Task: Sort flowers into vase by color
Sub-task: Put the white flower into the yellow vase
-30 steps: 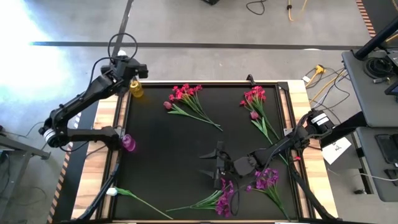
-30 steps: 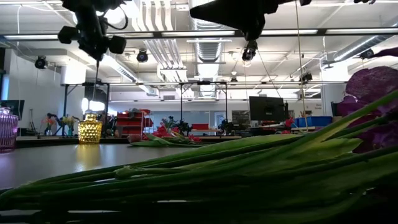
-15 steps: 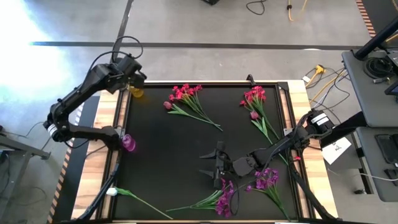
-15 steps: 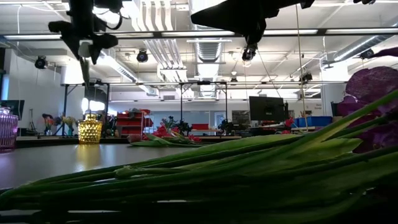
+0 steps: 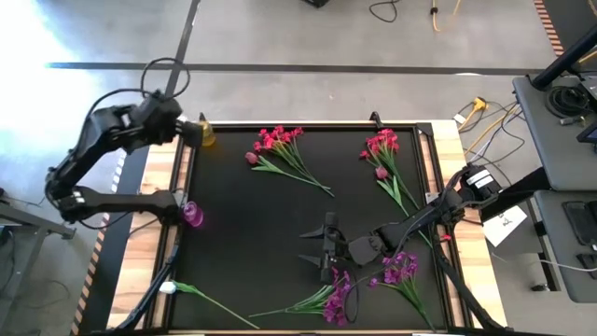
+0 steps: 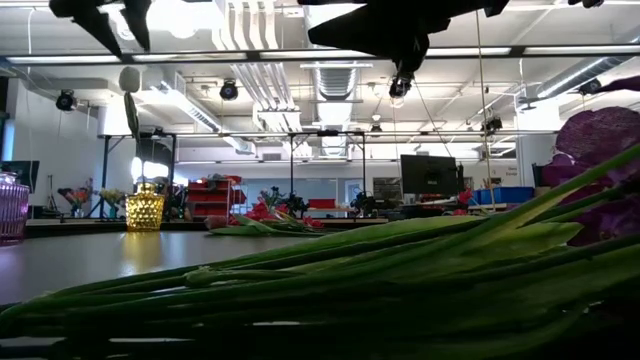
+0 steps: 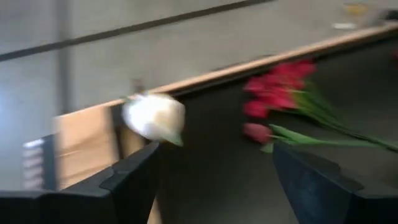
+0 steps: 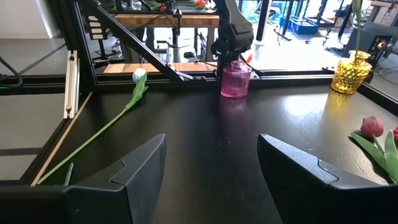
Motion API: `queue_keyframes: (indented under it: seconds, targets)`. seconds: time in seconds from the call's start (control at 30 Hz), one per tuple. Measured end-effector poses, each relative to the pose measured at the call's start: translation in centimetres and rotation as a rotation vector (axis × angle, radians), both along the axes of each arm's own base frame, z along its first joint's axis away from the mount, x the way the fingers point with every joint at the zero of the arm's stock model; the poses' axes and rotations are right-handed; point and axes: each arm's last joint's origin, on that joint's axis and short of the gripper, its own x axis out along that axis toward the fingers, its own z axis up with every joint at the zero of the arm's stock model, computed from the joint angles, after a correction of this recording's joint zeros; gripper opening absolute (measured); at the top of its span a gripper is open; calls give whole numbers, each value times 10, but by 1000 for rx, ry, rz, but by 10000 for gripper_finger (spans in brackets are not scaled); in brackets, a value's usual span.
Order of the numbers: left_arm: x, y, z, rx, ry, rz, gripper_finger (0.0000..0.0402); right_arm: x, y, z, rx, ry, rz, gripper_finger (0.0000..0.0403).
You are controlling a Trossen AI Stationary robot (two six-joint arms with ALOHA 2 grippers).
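The other white tulip [image 5: 168, 287] needs to be sorted into a vase, so my left gripper should grab it next by its leaf-wrapped green stem [image 5: 188, 289].
A white tulip [image 6: 130, 79] stands in the yellow vase [image 5: 205, 138] at the table's far left corner, stem down inside it. My left gripper [image 5: 187, 129] hangs open above and to the left of that vase. In the left wrist view the tulip's head [image 7: 153, 117] shows beyond the fingers. My right gripper [image 5: 326, 250] hovers open over the middle of the mat, beside the purple bunches [image 5: 338, 299]. Another white tulip [image 5: 168, 287] lies near the front left corner. Red-pink bunches [image 5: 280, 140] lie at the back.
A purple vase [image 5: 193, 215] stands at the mat's left edge. A second red-pink bunch [image 5: 381, 145] and a second purple bunch [image 5: 401, 269] lie on the right. A pink bud [image 5: 251, 158] lies beside the left red-pink bunch. The black mat [image 5: 252, 224] is bare at its centre-left.
My left gripper has opened and let go of the white tulip's stem, then risen and drawn back toward the table's left edge, tipping as it went. The tulip stays standing in the yellow vase.
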Motion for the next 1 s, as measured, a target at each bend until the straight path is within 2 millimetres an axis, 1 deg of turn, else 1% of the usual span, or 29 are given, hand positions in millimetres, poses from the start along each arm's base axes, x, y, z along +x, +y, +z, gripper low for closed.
queue_keyframes:
  seconds: [0.13, 0.23, 0.3, 0.37, 0.43, 0.5, 0.57, 0.63, 0.77, 0.83, 0.93, 1.0]
  targets:
    - [-6, -22, -1, -67, -132, -160, 288, 0, 0, -2, -16, 17, 2, 244]
    - [-1, -36, -11, -102, -200, -265, 286, -1, -1, -4, -32, 46, 2, 244]
    - [10, -46, -21, -119, -233, -367, 283, -1, -1, -5, -34, 54, 0, 244]
    - [27, -59, -32, -131, -264, -492, 281, -1, -1, -5, -33, 53, -1, 244]
    - [46, -78, -44, -140, -287, -645, 279, -1, -1, -5, -33, 53, -1, 244]
    - [63, -103, -57, -132, -283, -823, 278, -1, -1, -5, -33, 53, -1, 244]
    - [74, -132, -72, -124, -236, -992, 278, -1, -1, -5, -34, 55, -1, 244]
    - [80, -157, -88, -138, -164, -1079, 278, -1, -1, -6, -36, 66, -1, 244]
    - [89, -198, -119, -217, -27, -1090, 278, -2, -2, -8, -28, 80, -5, 244]
    - [92, -217, -136, -295, 54, -1102, 278, -2, -2, -8, -30, 84, -5, 244]
    - [92, -240, -163, -428, 216, -1082, 278, -2, -2, -8, -30, 84, -5, 244]
    - [91, -250, -180, -475, 323, -1037, 277, -2, -2, -8, -32, 84, -6, 244]
